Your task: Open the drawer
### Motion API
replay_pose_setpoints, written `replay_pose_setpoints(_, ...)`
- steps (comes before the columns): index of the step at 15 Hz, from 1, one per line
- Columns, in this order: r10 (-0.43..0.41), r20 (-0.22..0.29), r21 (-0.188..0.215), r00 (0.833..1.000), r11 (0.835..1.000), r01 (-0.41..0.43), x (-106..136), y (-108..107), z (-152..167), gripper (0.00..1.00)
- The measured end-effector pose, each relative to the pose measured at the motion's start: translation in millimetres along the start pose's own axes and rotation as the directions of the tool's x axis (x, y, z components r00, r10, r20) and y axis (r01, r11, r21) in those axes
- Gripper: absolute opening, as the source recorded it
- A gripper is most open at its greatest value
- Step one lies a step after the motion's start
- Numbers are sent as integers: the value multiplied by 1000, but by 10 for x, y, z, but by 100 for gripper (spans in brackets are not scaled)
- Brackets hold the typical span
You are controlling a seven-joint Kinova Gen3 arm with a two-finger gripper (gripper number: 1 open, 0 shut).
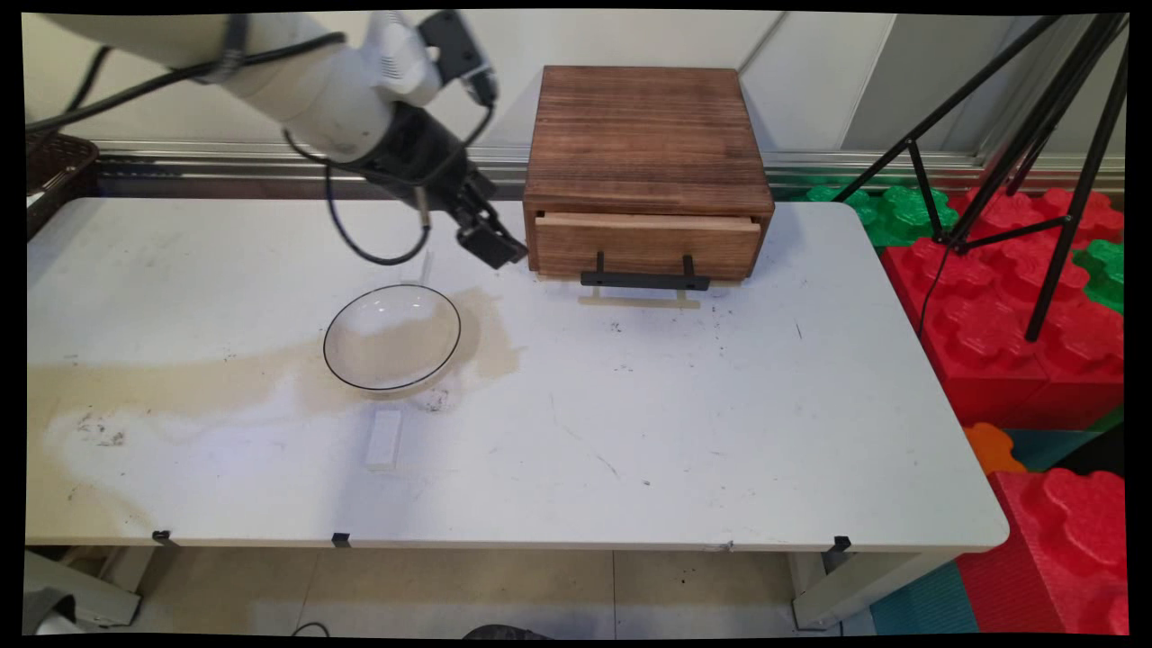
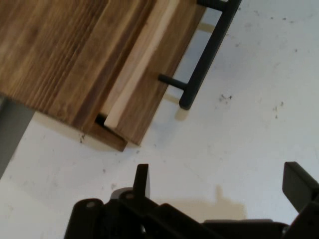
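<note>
Next, my gripper hooks one finger behind the black bar handle [image 1: 644,280], staying open, to pull the wooden drawer [image 1: 645,242] open.
My black gripper [image 1: 493,245] hangs open and empty just left of the wooden drawer box [image 1: 644,153], close to its front left corner. The drawer front [image 1: 644,246] stands out a little from the box, with a black bar handle [image 1: 644,280] across it. In the hand view the gripper [image 2: 219,186] shows two spread fingers [image 2: 142,180] over bare white table, with the drawer's corner [image 2: 124,119] and its handle [image 2: 204,62] above them. A clear round dish [image 1: 392,337] lies on the table below and left of the gripper.
A small white block [image 1: 383,438] lies in front of the dish. The arm's tan shadow [image 1: 162,387] falls over the table's left part. Black tripod legs [image 1: 1035,126] and red and green foam blocks [image 1: 1017,297] stand off the table's right edge. A dark basket [image 1: 54,162] sits far left.
</note>
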Motion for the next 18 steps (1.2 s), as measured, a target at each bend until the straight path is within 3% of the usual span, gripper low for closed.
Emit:
replay_pose_setpoints(13,107,99,-39,989,994,-104,637,117,839,100)
replay_pose_setpoints(18,168,128,-67,977,985,-160,834,191,1368,100)
